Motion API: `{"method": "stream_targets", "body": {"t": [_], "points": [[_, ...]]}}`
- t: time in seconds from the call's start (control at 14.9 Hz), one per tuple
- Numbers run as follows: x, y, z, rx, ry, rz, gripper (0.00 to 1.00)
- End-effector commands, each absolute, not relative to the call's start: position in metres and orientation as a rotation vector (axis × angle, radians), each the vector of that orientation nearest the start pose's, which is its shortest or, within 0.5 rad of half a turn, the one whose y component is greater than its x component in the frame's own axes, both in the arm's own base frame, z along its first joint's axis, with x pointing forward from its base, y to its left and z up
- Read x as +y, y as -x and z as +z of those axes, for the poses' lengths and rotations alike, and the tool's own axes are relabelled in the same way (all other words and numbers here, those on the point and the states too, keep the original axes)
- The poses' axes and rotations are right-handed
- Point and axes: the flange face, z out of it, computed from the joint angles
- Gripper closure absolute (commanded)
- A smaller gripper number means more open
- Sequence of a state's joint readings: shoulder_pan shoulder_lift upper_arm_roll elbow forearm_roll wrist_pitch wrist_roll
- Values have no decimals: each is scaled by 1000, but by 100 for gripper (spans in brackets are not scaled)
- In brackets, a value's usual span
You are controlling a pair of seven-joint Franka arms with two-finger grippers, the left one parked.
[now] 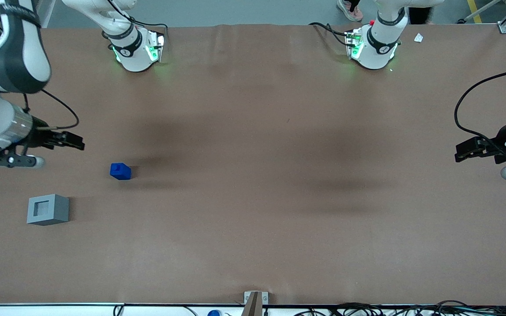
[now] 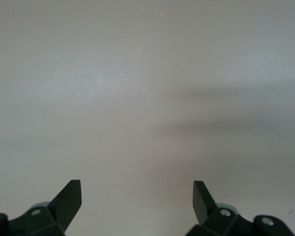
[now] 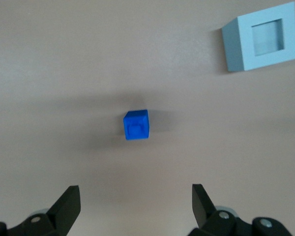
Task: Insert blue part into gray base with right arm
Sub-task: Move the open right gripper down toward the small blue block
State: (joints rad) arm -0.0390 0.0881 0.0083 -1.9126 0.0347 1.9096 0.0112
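The blue part has to go into the gray base's square socket (image 1: pixel 41 208) (image 3: pixel 268 37), so the robot's right gripper should grip the blue part by its flat sides next.
The blue part (image 1: pixel 120 171) (image 3: pixel 136 125) lies on the brown table toward the working arm's end, its small stub facing up. The gray base (image 1: pixel 48 209) (image 3: pixel 261 37) stands nearer the front camera than the blue part, its square socket facing up and empty. My right gripper (image 1: pixel 77 141) (image 3: pixel 135 195) hangs above the table, farther from the front camera than the blue part and apart from it. Its fingers (image 3: pixel 69 201) are spread wide with nothing between them.
The right arm (image 1: pixel 9 66) reaches in over the table's working end. Two arm bases (image 1: pixel 138 48) (image 1: pixel 374 46) stand along the table edge farthest from the front camera. A small bracket (image 1: pixel 255 300) sits at the nearest edge, with cables along it.
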Motion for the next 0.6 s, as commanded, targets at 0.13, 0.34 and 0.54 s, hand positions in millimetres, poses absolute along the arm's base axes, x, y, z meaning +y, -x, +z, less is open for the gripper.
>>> {"method": "stream_targets", "body": {"t": [0.13,0.34,0.54], "points": [[-6,-572,365,18,3155,94,0],[-2,-572,321,24,3153,53,0],[8,-569,285,20,3151,38,3]]}}
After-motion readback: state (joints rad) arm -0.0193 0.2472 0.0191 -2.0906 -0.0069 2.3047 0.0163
